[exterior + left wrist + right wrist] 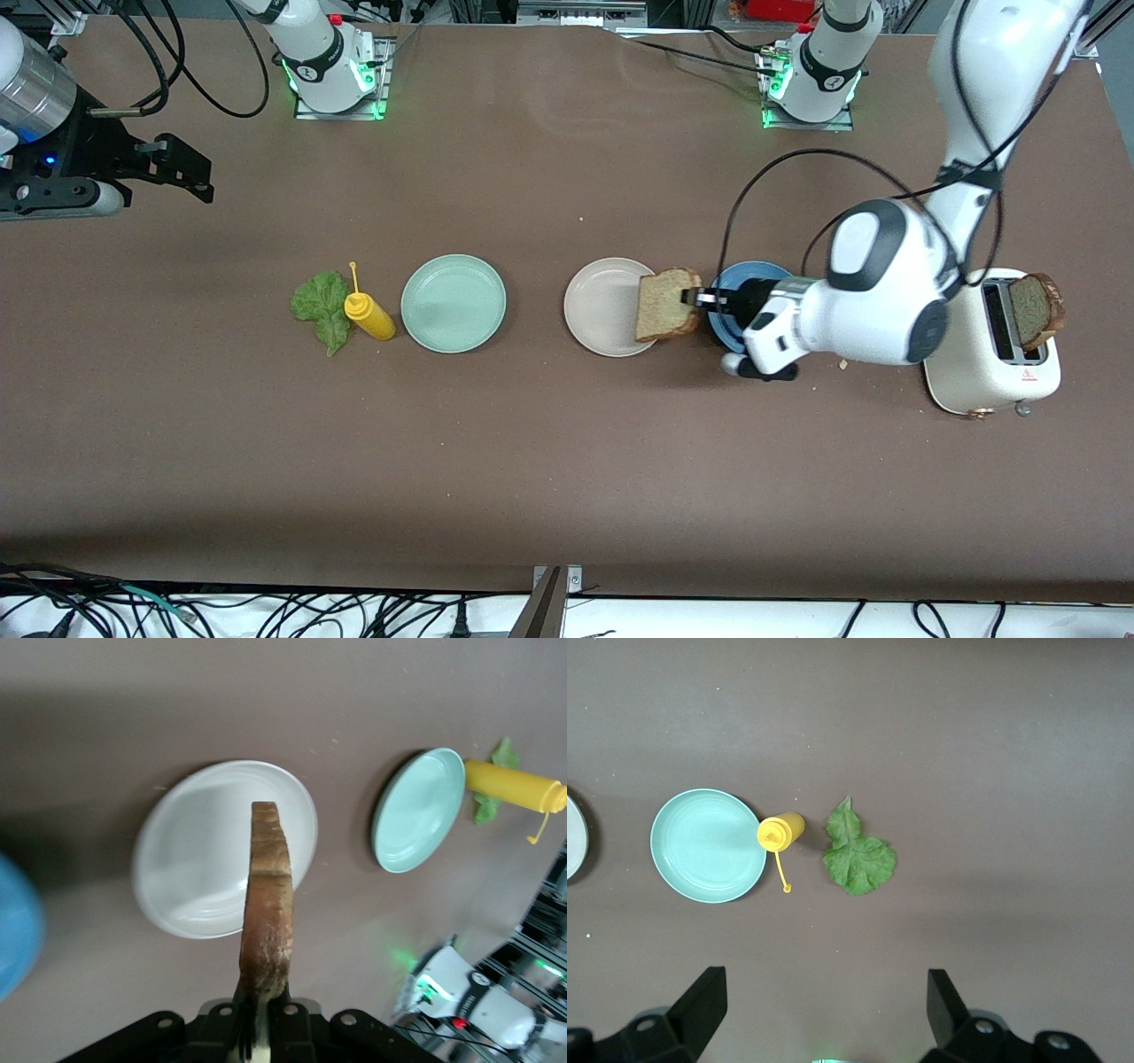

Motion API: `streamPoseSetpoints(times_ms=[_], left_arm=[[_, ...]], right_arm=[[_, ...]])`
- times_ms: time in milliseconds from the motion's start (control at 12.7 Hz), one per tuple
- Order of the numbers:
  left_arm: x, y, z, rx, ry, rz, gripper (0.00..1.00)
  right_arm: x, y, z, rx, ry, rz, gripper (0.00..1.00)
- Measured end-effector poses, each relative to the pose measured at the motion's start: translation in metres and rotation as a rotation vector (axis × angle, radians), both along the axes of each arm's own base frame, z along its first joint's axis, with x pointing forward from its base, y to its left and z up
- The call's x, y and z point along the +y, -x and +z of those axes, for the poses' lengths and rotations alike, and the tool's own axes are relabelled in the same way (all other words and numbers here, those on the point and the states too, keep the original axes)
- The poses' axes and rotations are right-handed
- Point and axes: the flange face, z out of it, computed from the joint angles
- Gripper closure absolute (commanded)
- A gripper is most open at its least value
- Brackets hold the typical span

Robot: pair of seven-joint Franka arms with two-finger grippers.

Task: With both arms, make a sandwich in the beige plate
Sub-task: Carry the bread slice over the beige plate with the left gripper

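My left gripper should lower the bread slice about 11 cm and move it about 5 cm across, toward the beige plate's middle, before releasing it, since the slice is still held above the plate and part of it hangs past the beige plate's rim.
My left gripper (700,299) is shut on one tan bread slice (666,305) by its edge and holds it over the rim of the beige plate (607,306), on the side toward the blue plate. In the left wrist view the slice (267,895) stands edge-on in the gripper (264,1005) above the beige plate (190,859). A second slice (1038,308) sticks out of the toaster. The lettuce leaf (323,306) lies on the table toward the right arm's end. My right gripper (190,177) waits open and empty, high over that end; the right wrist view shows its gripper (824,992) above the lettuce (858,855).
A mint-green plate (453,303) and a yellow squeeze bottle (368,316) lie between the lettuce and the beige plate. A blue plate (753,275) sits partly hidden under my left hand. A white toaster (992,354) stands at the left arm's end.
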Motion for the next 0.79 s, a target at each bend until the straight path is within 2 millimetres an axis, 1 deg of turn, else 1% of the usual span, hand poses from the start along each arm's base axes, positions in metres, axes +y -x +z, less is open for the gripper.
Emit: streamPoseSetpoints(times_ms=[79, 158, 237, 552, 789], left_arm=[[-0.018, 0.005, -0.016, 0.014, 0.035, -0.005, 1.0], [-0.03, 0.008, -0.03, 0.024, 0.058, -0.013, 1.0], [-0.036, 0.01, -0.041, 0.028, 0.084, -0.019, 1.0], [-0.043, 0.015, -0.077, 0.032, 0.272, -0.035, 1.0], [-0.047, 0.022, -0.1, 0.022, 0.281, -0.027, 1.0]], right_arm=[[-0.001, 0.0, 0.0, 0.0, 0.0, -0.002, 0.0], [-0.002, 0.0, 0.0, 0.0, 0.0, -0.005, 0.0], [-0.004, 0.0, 0.0, -0.001, 0.0, -0.008, 0.0], [-0.01, -0.001, 0.001, -0.003, -0.006, -0.02, 0.0], [-0.014, -0.002, 0.002, -0.005, -0.007, -0.028, 0.0]])
